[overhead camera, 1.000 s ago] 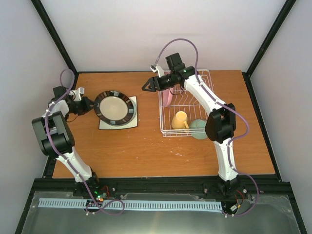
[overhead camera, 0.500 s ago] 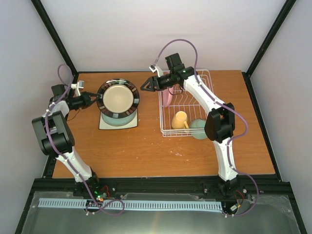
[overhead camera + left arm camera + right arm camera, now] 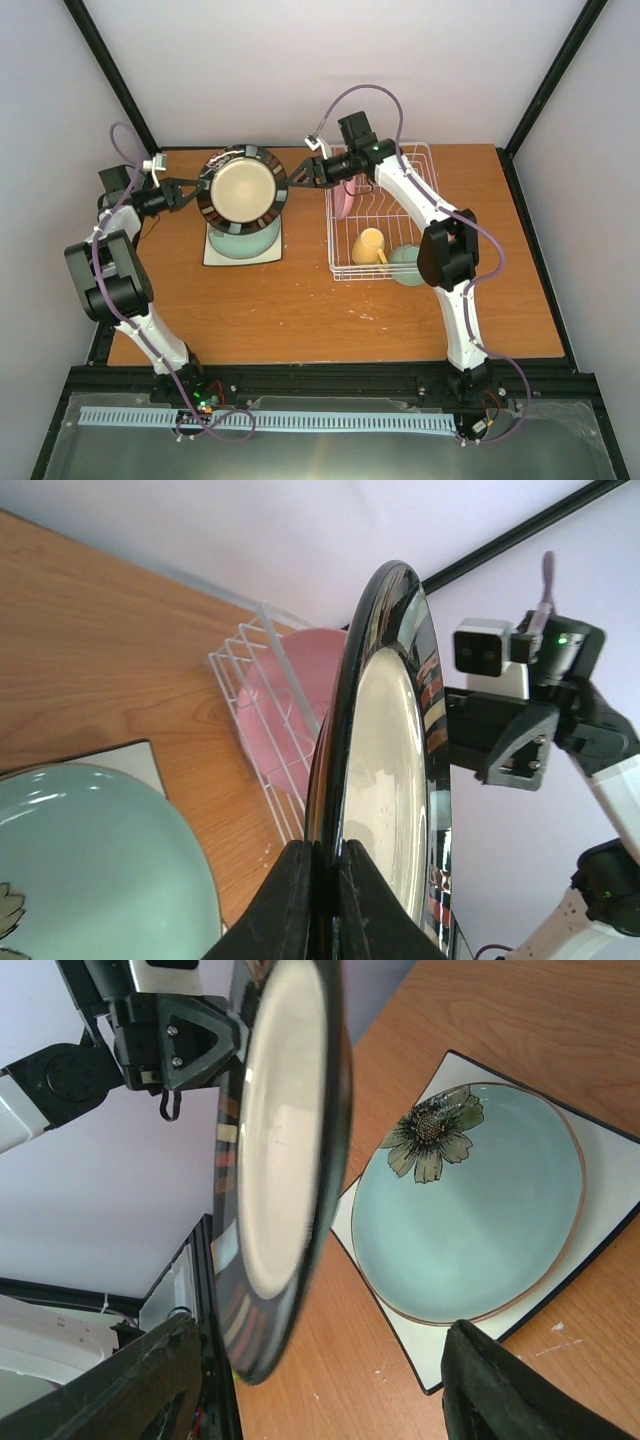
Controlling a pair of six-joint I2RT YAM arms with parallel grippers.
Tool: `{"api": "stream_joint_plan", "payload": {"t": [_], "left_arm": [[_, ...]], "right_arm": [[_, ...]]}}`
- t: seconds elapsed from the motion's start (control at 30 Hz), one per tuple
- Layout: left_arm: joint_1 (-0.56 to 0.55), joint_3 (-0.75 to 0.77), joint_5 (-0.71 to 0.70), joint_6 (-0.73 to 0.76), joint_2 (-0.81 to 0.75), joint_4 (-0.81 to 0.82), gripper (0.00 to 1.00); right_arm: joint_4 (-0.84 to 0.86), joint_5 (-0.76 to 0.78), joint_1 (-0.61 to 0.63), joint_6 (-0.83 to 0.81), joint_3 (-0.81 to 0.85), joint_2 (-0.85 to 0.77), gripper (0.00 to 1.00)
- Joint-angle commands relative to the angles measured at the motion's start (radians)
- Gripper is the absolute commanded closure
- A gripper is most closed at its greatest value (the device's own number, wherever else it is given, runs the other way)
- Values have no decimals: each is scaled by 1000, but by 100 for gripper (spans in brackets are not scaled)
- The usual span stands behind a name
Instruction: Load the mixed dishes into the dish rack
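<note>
My right gripper should next grab the black-rimmed cream plate by its rack-side rim (image 3: pixel 281 189). The rest of the plate then stays free to slot into the rack.
My left gripper (image 3: pixel 197 186) is shut on the rim of the black-rimmed cream plate (image 3: pixel 243 190) and holds it face up above the table; the grip shows in the left wrist view (image 3: pixel 325 875). My right gripper (image 3: pixel 300 173) is open at the plate's right edge, and the plate's rim (image 3: pixel 285 1130) hangs between its spread fingers (image 3: pixel 135 1385). The mint-green plate with a flower mark (image 3: pixel 243 241) lies on the white square plate (image 3: pixel 215 256). The white wire dish rack (image 3: pixel 390 160) holds the pink plate (image 3: pixel 343 201) and the yellow mug (image 3: pixel 368 246). The mint-green bowl (image 3: pixel 408 264) is at the rack's front right corner.
The rack's near corner (image 3: pixel 240 665) with the pink plate (image 3: pixel 290 710) lies just behind the held plate. The stacked plates (image 3: pixel 480 1210) lie below both grippers. Black frame posts stand at the table's back corners.
My left gripper has lifted the black-rimmed plate off the stack and carried it right toward my right gripper. The mint-green plate is now uncovered. My right gripper shifted slightly left.
</note>
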Motion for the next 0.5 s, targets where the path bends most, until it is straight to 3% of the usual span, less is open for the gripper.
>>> {"api": "stream_joint_plan", "payload": {"t": [0.0, 0.47], "left_arm": [[7, 48, 167, -130, -97, 144, 99], [-10, -62, 130, -327, -152, 386, 99]], "right_arm": [[41, -44, -3, 34, 36, 18, 35], [132, -124, -3, 118, 52, 31, 35]]}}
